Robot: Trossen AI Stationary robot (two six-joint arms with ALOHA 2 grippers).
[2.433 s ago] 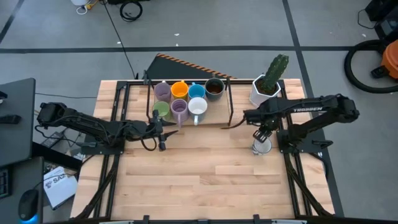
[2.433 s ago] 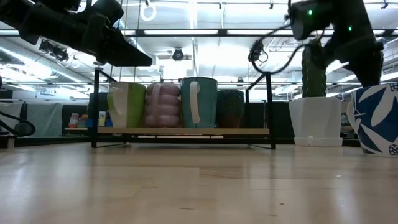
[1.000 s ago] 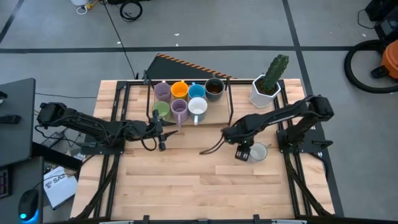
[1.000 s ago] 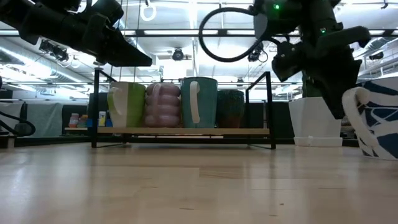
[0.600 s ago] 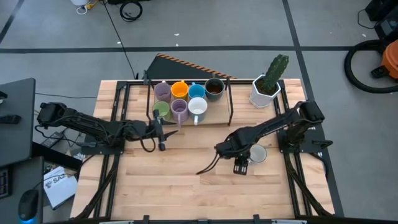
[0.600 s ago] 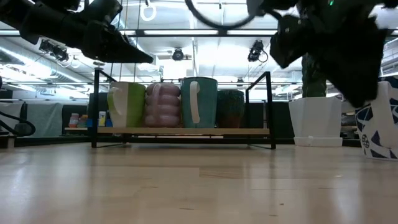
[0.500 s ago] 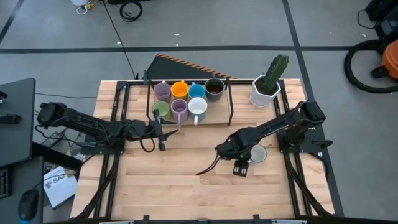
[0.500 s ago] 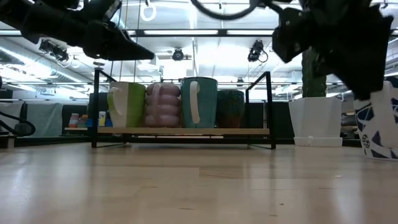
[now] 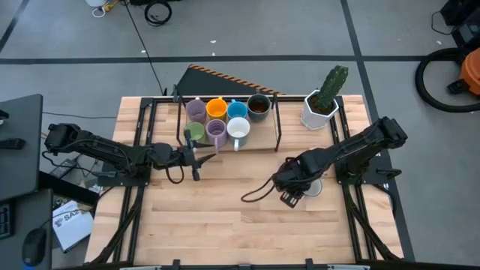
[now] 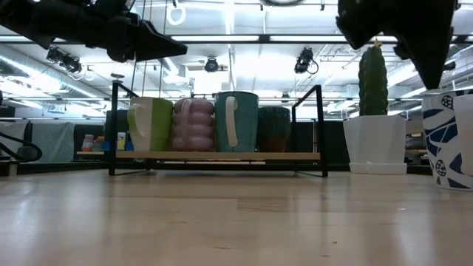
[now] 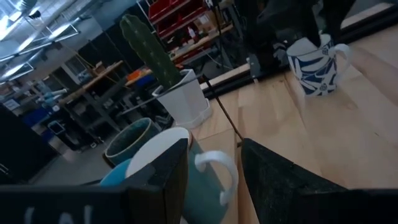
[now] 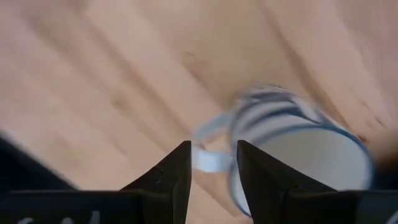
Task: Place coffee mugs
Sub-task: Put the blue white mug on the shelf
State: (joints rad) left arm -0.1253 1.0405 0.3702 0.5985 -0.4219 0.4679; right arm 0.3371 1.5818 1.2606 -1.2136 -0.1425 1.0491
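Note:
My right gripper picks up the patterned white mug by its rim (image 12: 234, 180) next, to place it with the others on the black rack.
Seven mugs stand on the black rack (image 9: 225, 146) at the far side: purple (image 9: 196, 110), orange (image 9: 217, 107), blue (image 9: 238, 109), dark brown (image 9: 259, 106), green (image 9: 193, 133), purple (image 9: 216, 132) and white (image 9: 238, 129). A white mug with a blue pattern (image 9: 312, 186) stands upright on the table near the right edge. My right gripper (image 9: 289, 196) is open just left of it. In the right wrist view, this gripper (image 12: 212, 144) has its fingertips at either side of the mug's handle (image 12: 205, 157). My left gripper (image 9: 196, 156) is open and hovers at the rack's left front corner.
A white faceted pot with a green cactus (image 9: 322, 105) stands at the far right corner, beyond the patterned mug. A loose cable (image 9: 259, 191) trails from the right arm over the bare wood. The table's middle and near half (image 9: 240, 225) carry nothing.
My right gripper has moved toward the near edge and a little left, away from the patterned mug's side, then come back slightly toward it. The mug still stands upright on the table.

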